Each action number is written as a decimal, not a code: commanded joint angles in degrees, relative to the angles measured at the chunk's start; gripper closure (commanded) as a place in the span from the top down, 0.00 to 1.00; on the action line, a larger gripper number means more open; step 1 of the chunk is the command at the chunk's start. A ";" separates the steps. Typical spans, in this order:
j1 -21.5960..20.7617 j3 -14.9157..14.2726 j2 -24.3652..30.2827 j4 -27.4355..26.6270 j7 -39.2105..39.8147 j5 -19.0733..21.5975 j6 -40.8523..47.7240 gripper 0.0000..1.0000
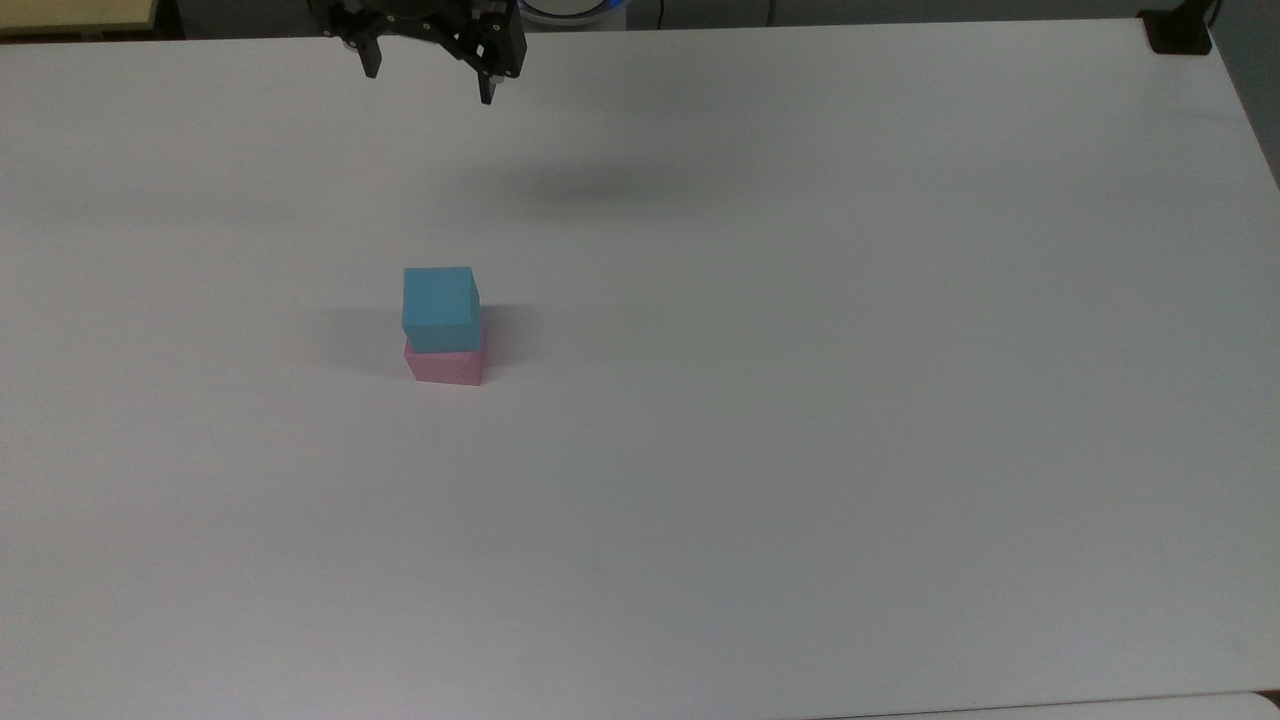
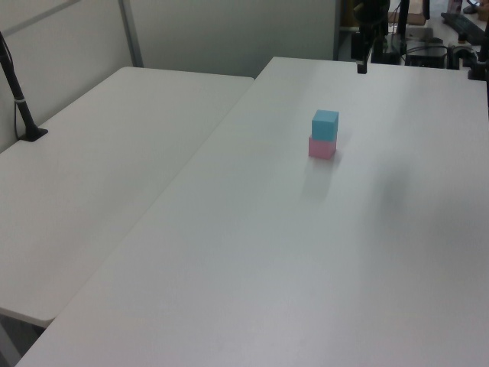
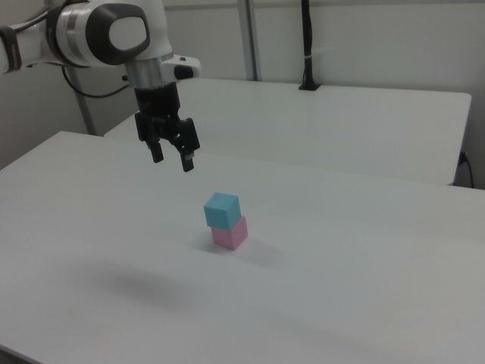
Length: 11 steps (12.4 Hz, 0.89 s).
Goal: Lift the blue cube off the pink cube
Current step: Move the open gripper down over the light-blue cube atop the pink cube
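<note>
The blue cube needs to come off the pink cube (image 2: 322, 148). My gripper will next grab the blue cube by its upper part (image 2: 325, 118) to do that.
The blue cube (image 1: 440, 308) (image 2: 325, 125) (image 3: 222, 210) rests squarely on top of the pink cube (image 1: 444, 366) (image 2: 322, 148) (image 3: 230, 233) on the white table (image 1: 800, 400). My gripper (image 1: 430, 85) (image 3: 173, 161) hangs open high in the air, well apart from the stack, near the far edge in the top view and up and to the left of the cubes in the right view. Nothing is between its fingers. One fingertip (image 2: 361, 68) pokes down at the top of the left view.
A second white table (image 2: 99, 145) (image 3: 326, 121) adjoins this one, with a black post (image 2: 19, 99) (image 3: 307, 45) clamped on it. A black clamp (image 1: 1178, 35) sits at the top view's far right corner. Bare tabletop surrounds the stack.
</note>
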State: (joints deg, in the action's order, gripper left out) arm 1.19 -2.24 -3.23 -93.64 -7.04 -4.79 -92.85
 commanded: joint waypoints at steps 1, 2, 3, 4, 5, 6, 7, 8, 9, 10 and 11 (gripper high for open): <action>0.74 -0.57 -2.46 1.51 4.46 0.74 -3.53 1.00; 0.92 -0.57 -2.84 1.45 4.49 0.75 -4.78 1.00; 1.01 -0.57 -3.10 1.53 4.49 0.75 -4.80 1.00; 1.01 -0.66 -3.02 1.53 4.49 0.75 -4.80 1.00; 1.01 -0.58 -3.01 1.53 4.40 0.75 -4.71 1.00; 0.92 -0.57 -2.93 1.53 4.31 0.75 -4.71 1.00; 0.84 -0.57 -3.01 1.53 4.31 0.92 -4.79 1.00; 0.83 -0.57 -3.71 1.53 4.40 1.97 -5.32 1.00; 0.83 -0.66 -5.11 1.53 4.49 4.06 -6.89 1.00; 0.83 -0.66 -5.82 1.45 4.49 4.78 -8.91 1.00; 0.92 -0.66 -6.78 1.44 4.58 4.88 -10.23 1.00</action>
State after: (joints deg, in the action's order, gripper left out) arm 2.21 -2.54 -7.43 -92.94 -3.79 -1.61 -99.74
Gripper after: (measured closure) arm 0.000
